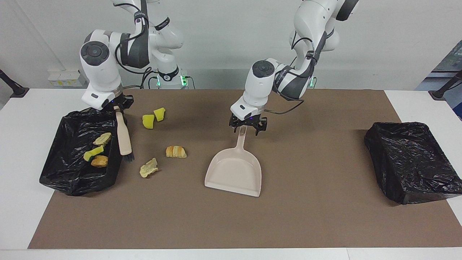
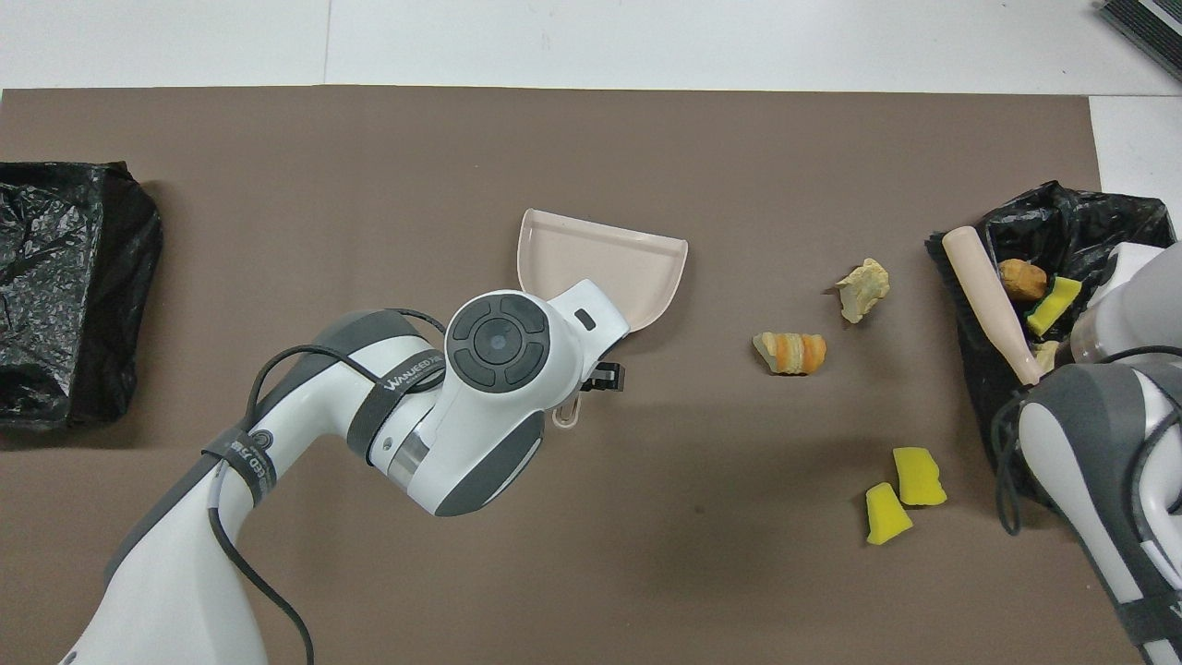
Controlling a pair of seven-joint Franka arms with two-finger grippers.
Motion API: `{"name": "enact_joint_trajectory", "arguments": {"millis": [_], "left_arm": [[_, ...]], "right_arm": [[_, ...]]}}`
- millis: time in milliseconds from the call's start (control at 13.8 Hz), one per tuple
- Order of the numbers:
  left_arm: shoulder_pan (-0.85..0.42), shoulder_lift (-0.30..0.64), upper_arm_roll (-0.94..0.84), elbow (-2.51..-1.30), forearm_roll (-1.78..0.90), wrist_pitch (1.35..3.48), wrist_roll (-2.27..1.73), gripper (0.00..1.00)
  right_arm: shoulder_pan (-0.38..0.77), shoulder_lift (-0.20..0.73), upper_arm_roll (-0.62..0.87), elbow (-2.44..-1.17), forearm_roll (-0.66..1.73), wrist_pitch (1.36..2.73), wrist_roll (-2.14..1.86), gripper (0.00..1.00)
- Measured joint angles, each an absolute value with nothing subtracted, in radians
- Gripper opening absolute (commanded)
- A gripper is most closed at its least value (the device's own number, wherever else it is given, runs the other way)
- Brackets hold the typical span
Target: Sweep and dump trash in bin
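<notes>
The flat pan of the beige dustpan is much wider than my open fingers, so I need to pick the dustpan up by its narrow handle with my left gripper next.
The beige dustpan (image 1: 234, 173) lies flat mid-mat, its handle pointing to the robots. My left gripper (image 1: 247, 129) is open, low over the handle's end with a finger on each side. My right gripper (image 1: 117, 107) is shut on the beige brush (image 1: 123, 136), which hangs tilted, bristles down, beside the wall of the bin (image 1: 72, 177) at the right arm's end. Loose trash on the mat: two yellow sponge chunks (image 1: 148, 121), a croissant piece (image 1: 175, 151) and a pale scrap (image 1: 148, 168). Several pieces (image 1: 97, 151) lie in that bin. From overhead the arm hides most of the left gripper.
A second black-lined bin (image 1: 411, 162) sits at the left arm's end of the brown mat (image 1: 310, 216). In the overhead view the brush (image 2: 988, 296) lies across the rim of the bin (image 2: 1090, 217), and the croissant piece (image 2: 790, 353) lies between it and the dustpan (image 2: 637, 263).
</notes>
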State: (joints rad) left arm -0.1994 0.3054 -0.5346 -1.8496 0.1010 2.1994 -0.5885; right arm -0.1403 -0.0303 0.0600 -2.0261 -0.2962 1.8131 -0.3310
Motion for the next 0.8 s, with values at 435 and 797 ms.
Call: {"name": "enact_joint_trajectory", "arguments": {"millis": [435,797], "left_arm": [[-0.227,0.341,-0.534,-1.850,0.146,2.206,-0.618,0.26],[-0.241,0.354,-0.534,-1.849,0.172,2.210,-0.648,0.00]], "right_arm": [[-0.154,0.065,0.063,-2.026,-0.350,1.898,-0.183,0.00],[-0.154,0.080,0.064,-2.025,-0.352,1.910,-0.175,0.00]]}}
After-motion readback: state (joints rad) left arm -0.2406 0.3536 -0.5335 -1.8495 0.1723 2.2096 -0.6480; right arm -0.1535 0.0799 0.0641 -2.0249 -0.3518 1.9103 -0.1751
